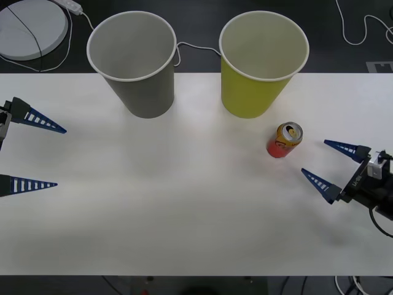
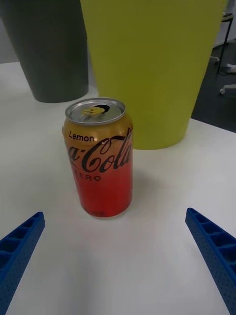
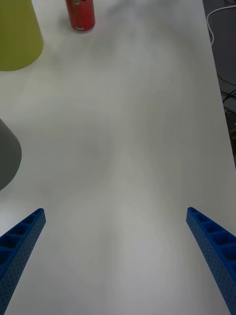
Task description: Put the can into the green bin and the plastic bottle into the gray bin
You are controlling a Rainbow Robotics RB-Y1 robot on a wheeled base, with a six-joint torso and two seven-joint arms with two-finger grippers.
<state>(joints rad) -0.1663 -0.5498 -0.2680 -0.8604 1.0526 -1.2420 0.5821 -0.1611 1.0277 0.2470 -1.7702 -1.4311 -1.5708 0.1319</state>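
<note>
The can needs to drop into the green bin [image 1: 263,64]. My right gripper should grab it next by its red lower body [image 1: 280,147].
The can [image 1: 284,140] stands upright on the white table, orange-gold above and red below, just in front of the green bin [image 1: 263,64]. The gray bin [image 1: 134,61] stands to the left of the green one at the table's far edge. My right gripper [image 1: 328,163] is open a short way right of the can, fingers pointing at it; in the right wrist view the can [image 2: 100,157] sits ahead of the open gripper [image 2: 118,256], with the green bin [image 2: 147,64] behind. My left gripper [image 1: 52,157] hangs open at the table's left edge. The plastic bottle is out of view.
The white table [image 1: 184,209] stretches wide between the two arms. Behind it lie a round white device [image 1: 31,27] and white cables [image 1: 362,31] on a dark floor. In the left wrist view the can [image 3: 80,14] and green bin [image 3: 17,34] show far off.
</note>
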